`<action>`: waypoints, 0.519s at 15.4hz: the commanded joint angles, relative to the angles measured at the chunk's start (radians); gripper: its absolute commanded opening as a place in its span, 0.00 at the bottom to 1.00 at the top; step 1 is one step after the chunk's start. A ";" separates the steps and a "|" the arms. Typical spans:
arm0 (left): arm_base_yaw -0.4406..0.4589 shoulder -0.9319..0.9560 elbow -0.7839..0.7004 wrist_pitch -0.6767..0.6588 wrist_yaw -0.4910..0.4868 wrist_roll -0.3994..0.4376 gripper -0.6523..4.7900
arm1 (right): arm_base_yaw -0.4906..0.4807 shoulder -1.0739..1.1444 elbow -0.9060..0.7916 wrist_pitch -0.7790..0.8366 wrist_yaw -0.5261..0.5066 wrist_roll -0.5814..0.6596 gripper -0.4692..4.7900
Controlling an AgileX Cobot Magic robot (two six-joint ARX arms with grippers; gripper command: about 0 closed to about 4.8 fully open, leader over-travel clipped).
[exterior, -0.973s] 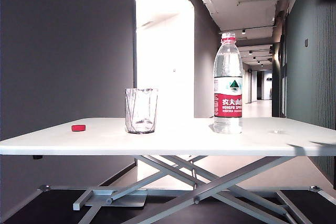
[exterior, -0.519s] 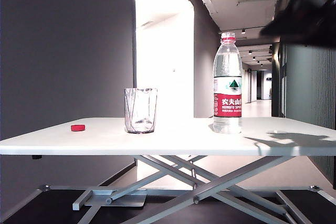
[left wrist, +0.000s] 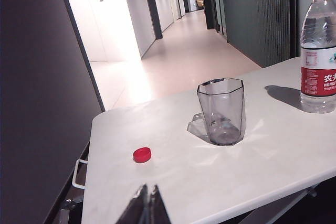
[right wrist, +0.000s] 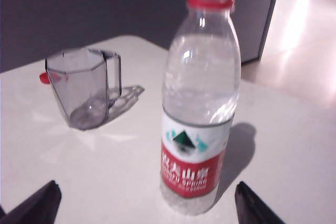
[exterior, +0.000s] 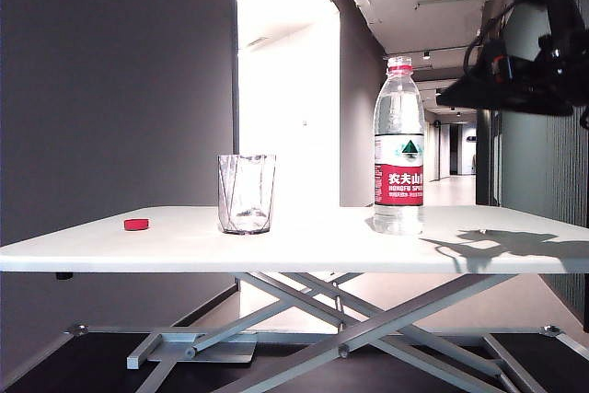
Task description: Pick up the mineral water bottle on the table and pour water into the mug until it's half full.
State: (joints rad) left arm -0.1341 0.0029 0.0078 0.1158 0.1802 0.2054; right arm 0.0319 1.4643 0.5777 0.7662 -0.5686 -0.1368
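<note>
The robot's right gripper will next grab the bottle by its labelled body (exterior: 398, 159), so that water can pour into the mug (exterior: 247, 193) through the bottle's opening.
The mineral water bottle (exterior: 399, 149) stands upright on the white table (exterior: 184, 250), right of centre, uncapped, with water in its lower part. The empty clear mug (exterior: 247, 193) stands to its left. My right gripper (exterior: 469, 94) hangs in the air up at the right, level with the bottle's shoulder and apart from it. In the right wrist view the right gripper (right wrist: 146, 185) is open wide, with the bottle (right wrist: 199, 108) just ahead between the two fingertips (right wrist: 251, 203) and the mug (right wrist: 84, 87) beyond. My left gripper (left wrist: 148, 203) is shut and empty over the table's near edge, away from the mug (left wrist: 221, 111) and bottle (left wrist: 317, 56).
A small red cap (exterior: 137, 224) lies on the table left of the mug; the left wrist view shows the cap (left wrist: 142, 154) ahead of the left gripper. A grey scissor frame (exterior: 368, 315) holds the tabletop. A corridor runs behind.
The right arm has swung into the exterior view from the upper right and settled beside the bottle's top. Its shadow has spread on the table. Bottle, mug and cap have not moved.
</note>
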 commanded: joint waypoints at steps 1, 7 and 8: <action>0.000 0.001 0.002 0.012 0.003 -0.003 0.11 | 0.002 -0.002 0.005 0.024 -0.018 -0.002 0.95; 0.000 0.001 0.002 0.012 0.004 -0.003 0.11 | 0.008 -0.002 0.005 0.024 -0.010 -0.072 0.95; 0.000 0.001 0.002 0.012 0.004 -0.003 0.11 | 0.008 -0.001 0.005 0.024 -0.010 -0.085 0.95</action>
State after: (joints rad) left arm -0.1341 0.0032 0.0078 0.1158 0.1799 0.2054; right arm 0.0387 1.4643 0.5777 0.7727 -0.5781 -0.2001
